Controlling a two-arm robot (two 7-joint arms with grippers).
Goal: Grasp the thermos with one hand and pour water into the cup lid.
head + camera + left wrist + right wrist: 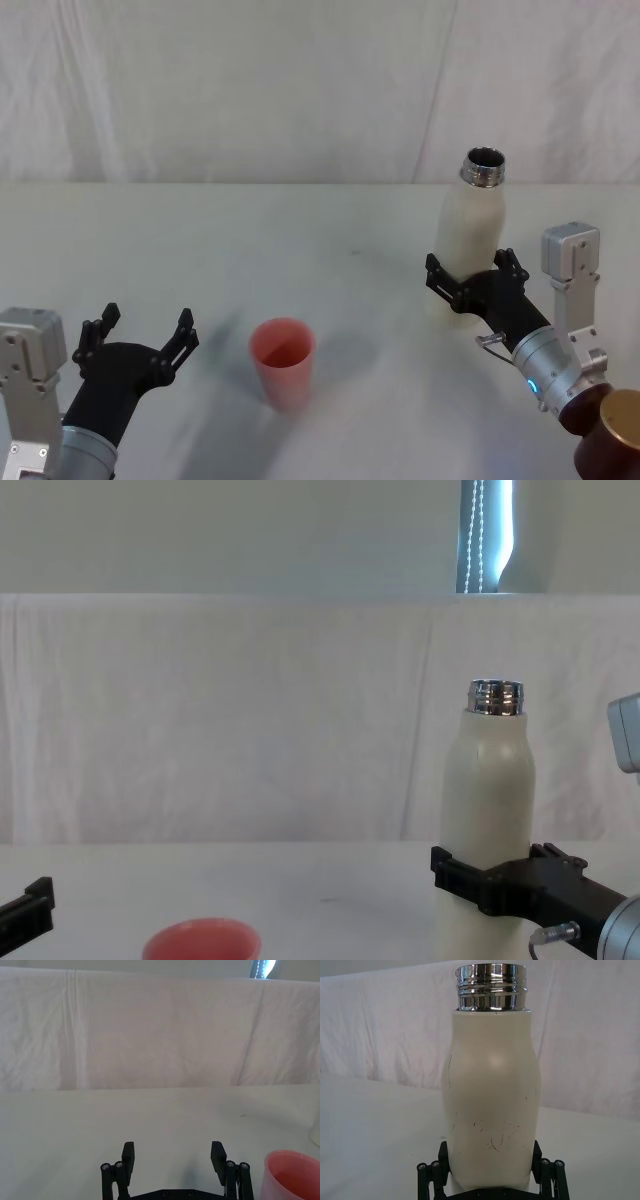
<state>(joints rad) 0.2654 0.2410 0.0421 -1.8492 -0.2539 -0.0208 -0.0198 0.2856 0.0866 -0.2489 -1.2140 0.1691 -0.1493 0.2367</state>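
Observation:
The right gripper already holds the thermos by its lower body (478,926), so that its chrome neck (496,697) stays free to pour water into the cup lid.
The thermos (475,235) stands upright on the white table, right of centre, its chrome neck uncapped; it also shows in the right wrist view (490,1110) and chest view (488,800). My right gripper (472,272) is closed on the thermos, one finger on each side of the thermos's lower body, tight against its sides (489,1152) (490,865). The pink cup stands mouth up in the near middle of the table (292,1177) (200,942). My left gripper (143,328) (173,1152) rests open and empty just left of the cup.
White cloth hangs as a backdrop (250,90) behind the table (320,230). A brown round part (612,425) sits on my right arm at the lower right corner. Bare table top lies between the cup and the thermos.

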